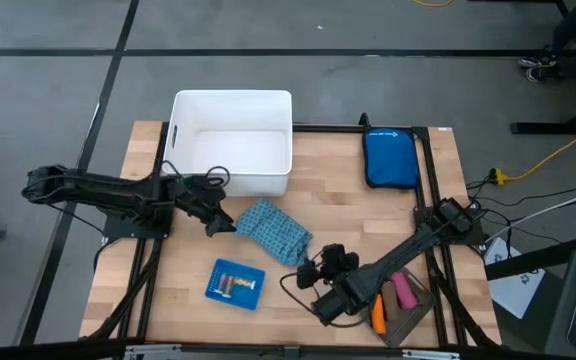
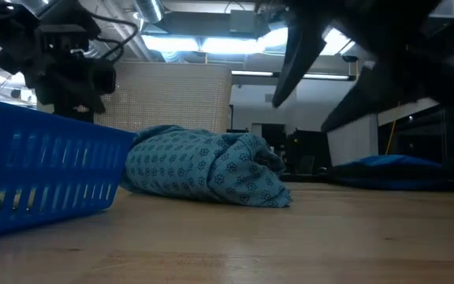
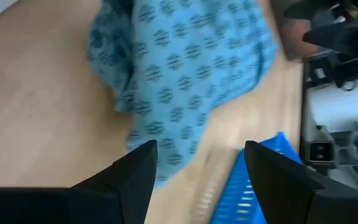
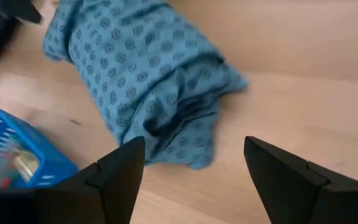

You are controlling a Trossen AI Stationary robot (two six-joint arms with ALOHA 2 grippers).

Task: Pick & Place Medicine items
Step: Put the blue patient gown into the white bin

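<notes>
Next, my right gripper grabs the teal cloth by its bunched end point(image 1: 293, 248) to put the cloth away in the white bin point(image 1: 226, 140).
The pink oblong block point(image 1: 401, 292) and the orange tube point(image 1: 378, 312) lie in a shallow brown tray point(image 1: 413, 318) near the table's right near corner, partly under my right arm. A small blue basket point(image 1: 236, 282) holds tiny mixed bits. A teal patterned cloth pouch point(image 1: 275, 231) lies mid-table. My left gripper point(image 1: 218, 224) is open just left of the pouch point(image 3: 179, 68). My right gripper point(image 1: 313, 276) is open at its near right side, above the table, with the pouch point(image 4: 148, 81) ahead of its fingers. The dark brown stick lies in the tray between the orange tube and the pink block.
A white bin point(image 1: 233, 140) stands at the far edge, and a blue zip pouch point(image 1: 390, 158) lies at the far right. In the low view the blue basket point(image 2: 38, 177) is near left and the teal pouch point(image 2: 203, 166) is behind it. Bare wood lies near centre.
</notes>
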